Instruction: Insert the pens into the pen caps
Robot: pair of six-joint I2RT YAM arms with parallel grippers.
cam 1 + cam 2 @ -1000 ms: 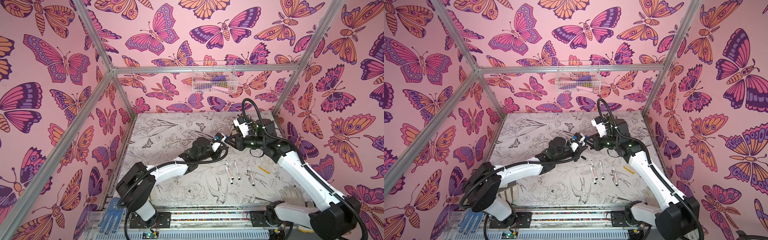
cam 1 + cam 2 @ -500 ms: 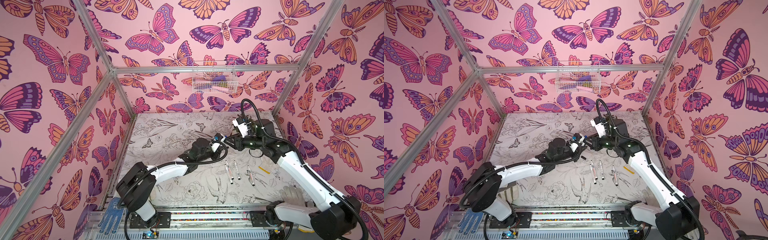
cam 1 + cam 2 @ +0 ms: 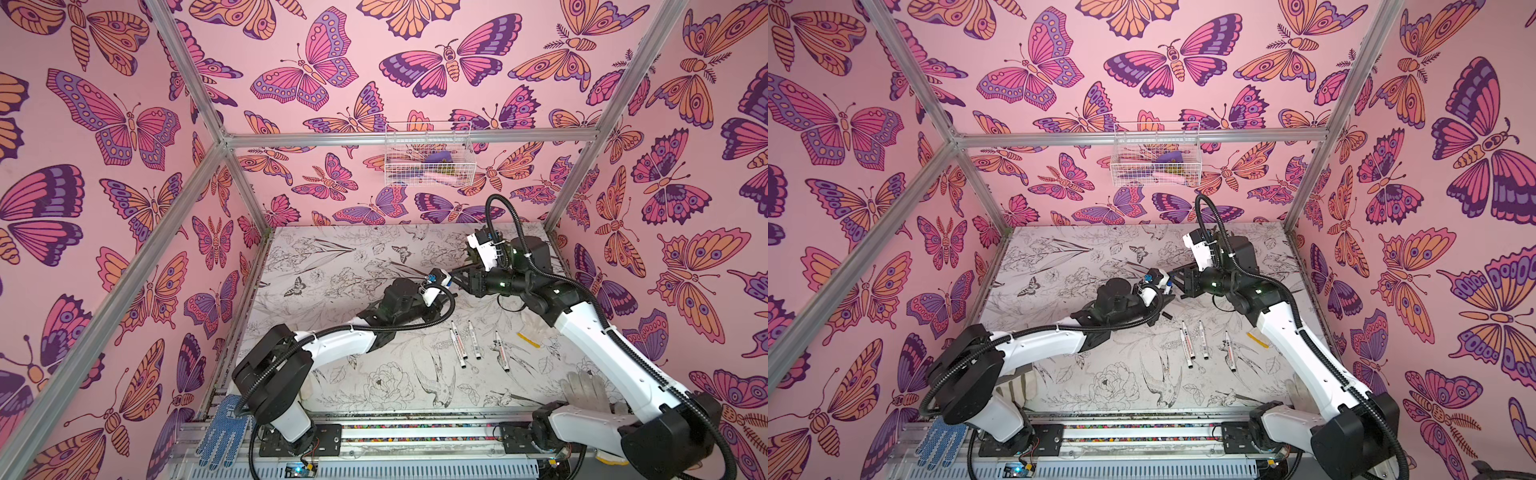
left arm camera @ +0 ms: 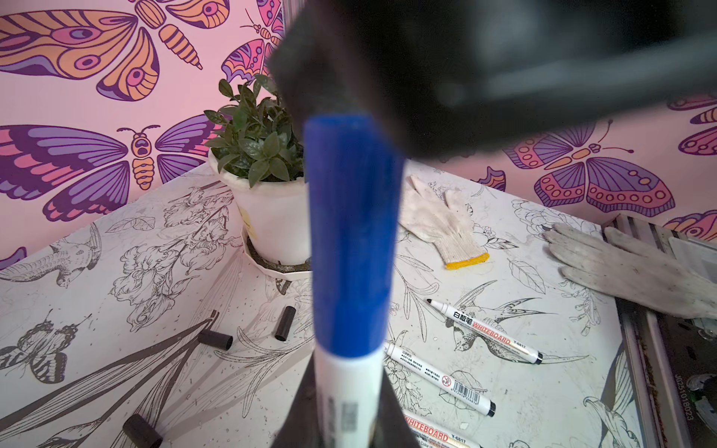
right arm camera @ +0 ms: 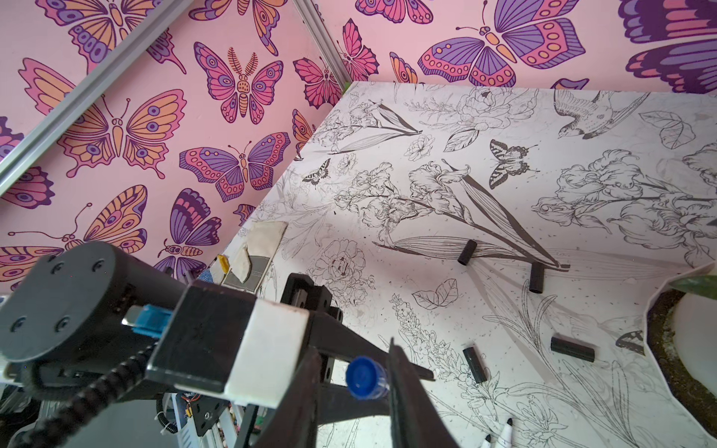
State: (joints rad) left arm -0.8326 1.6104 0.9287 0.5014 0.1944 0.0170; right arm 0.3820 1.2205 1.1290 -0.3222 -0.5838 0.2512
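I need to grab the blue cap (image 3: 449, 281) by its sides with my right gripper next, so the cap already on the pen can be held firmly. The pen's white body is left to my left gripper.
My left gripper (image 4: 347, 374) is shut on the white barrel of a pen (image 4: 345, 411), which wears the blue cap (image 4: 349, 232). Both top views show it held above the middle of the table, near my left gripper (image 3: 441, 291). My right gripper (image 5: 355, 372) meets it from the right, open, its fingers either side of the blue cap (image 5: 364, 378). One finger touches the cap; a gap shows at the other. Four uncapped pens (image 3: 473, 343) lie side by side on the table. Several black caps (image 5: 536, 277) lie scattered on the floral mat.
A potted plant in a white pot (image 4: 271, 217) stands at the back right, behind my right arm. White gloves (image 4: 438, 221) (image 4: 628, 267) lie on the right side and a blue glove (image 3: 224, 428) at the front left. A wire basket (image 3: 428, 156) hangs on the back wall.
My left gripper has drifted slightly down and my right gripper slightly up, with the capped pen still between them. The pens and caps on the table have not moved.
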